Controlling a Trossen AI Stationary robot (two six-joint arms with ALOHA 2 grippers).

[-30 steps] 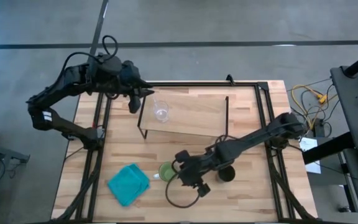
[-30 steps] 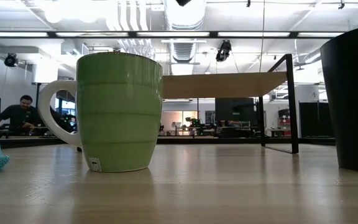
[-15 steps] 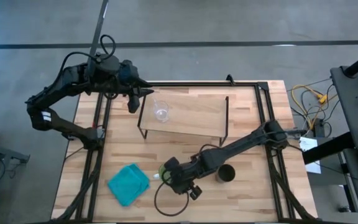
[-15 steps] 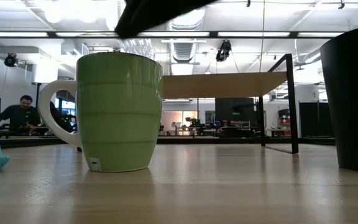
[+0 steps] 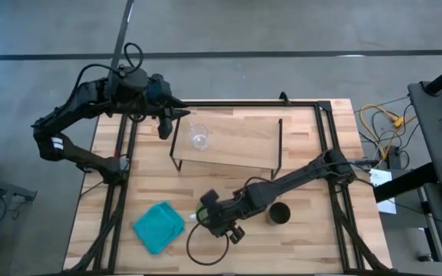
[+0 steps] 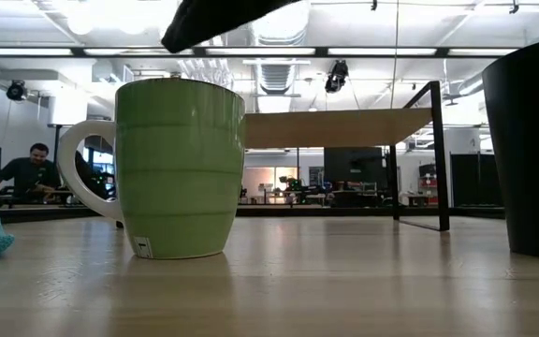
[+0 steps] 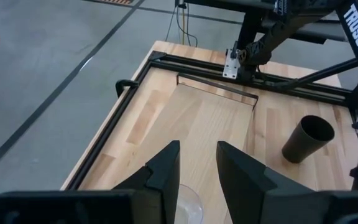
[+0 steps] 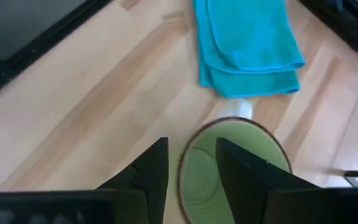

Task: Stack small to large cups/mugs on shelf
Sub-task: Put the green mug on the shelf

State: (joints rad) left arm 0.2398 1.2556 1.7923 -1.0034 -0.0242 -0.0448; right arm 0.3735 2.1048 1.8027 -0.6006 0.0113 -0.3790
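My right fingertips are above the mug's rim and would miss the mug now, so they must go lower before closing.
The light green mug [image 6: 178, 168] stands upright on the table's near side, its handle toward the teal cloth. My right gripper [image 8: 191, 168] is open and hovers just above the mug's rim [image 8: 188, 149]; one finger is over the mug's mouth and the other is outside its wall. In the high view the right gripper [image 5: 209, 215] hides most of the mug. The small clear glass cup [image 5: 198, 138] stands on the shelf [image 5: 236, 142] near its left end. My left gripper [image 7: 197, 168] is open and empty beside that end. The black cup [image 5: 279, 214] stands on the table right of the mug.
A teal cloth [image 5: 159, 226] lies folded on the table left of the mug. A black frame [image 5: 324, 115] runs around the tabletop. The shelf's right half [image 7: 216, 118] is bare board. A person [image 6: 31, 168] sits in the room far behind the table.
My right gripper has gone toward the table's left edge and come down over the green mug; in the low view it now shows just above the rim. The mug, the black cup and the glass cup have stayed where they were.
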